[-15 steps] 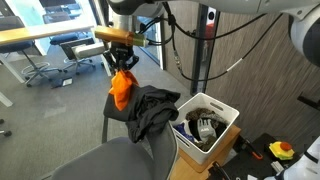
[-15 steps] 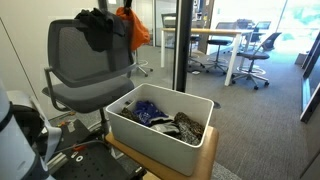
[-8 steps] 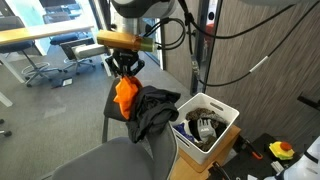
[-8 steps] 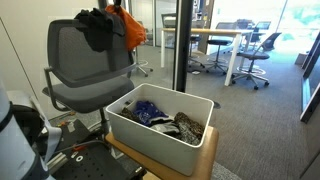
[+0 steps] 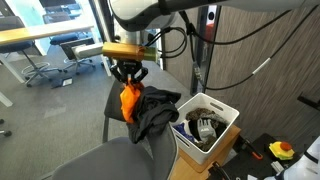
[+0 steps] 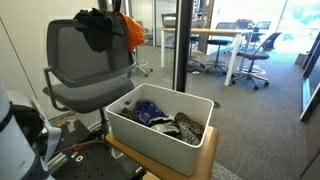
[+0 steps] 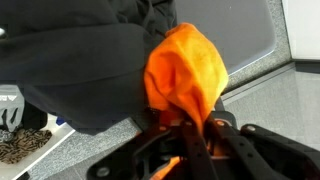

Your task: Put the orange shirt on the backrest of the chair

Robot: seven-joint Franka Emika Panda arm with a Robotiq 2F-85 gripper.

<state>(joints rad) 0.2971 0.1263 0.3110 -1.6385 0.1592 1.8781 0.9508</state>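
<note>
The robot needs to open its gripper, because the orange shirt's folds hang below its fingertips over the backrest's top corner and the shirt would stay there.
The orange shirt (image 5: 129, 100) hangs bunched from my gripper (image 5: 128, 80), which is shut on its top. It hangs right beside a dark garment (image 5: 150, 110) that is draped over the chair's backrest. In an exterior view the orange shirt (image 6: 132, 29) sits at the top corner of the grey mesh backrest (image 6: 75, 55), next to the dark garment (image 6: 97, 27). In the wrist view the shirt (image 7: 185, 70) fills the middle, pinched between my fingers (image 7: 188, 133), with the dark garment (image 7: 70, 70) beside it.
A white bin (image 5: 208, 128) full of clothes stands on a wooden stand beside the chair; it also shows in an exterior view (image 6: 160, 125). A black pole (image 6: 181, 45) rises behind the bin. Desks and office chairs (image 6: 245, 50) stand further back.
My gripper has lowered and moved toward the chair's backrest with the orange shirt, which now hangs against the dark garment.
</note>
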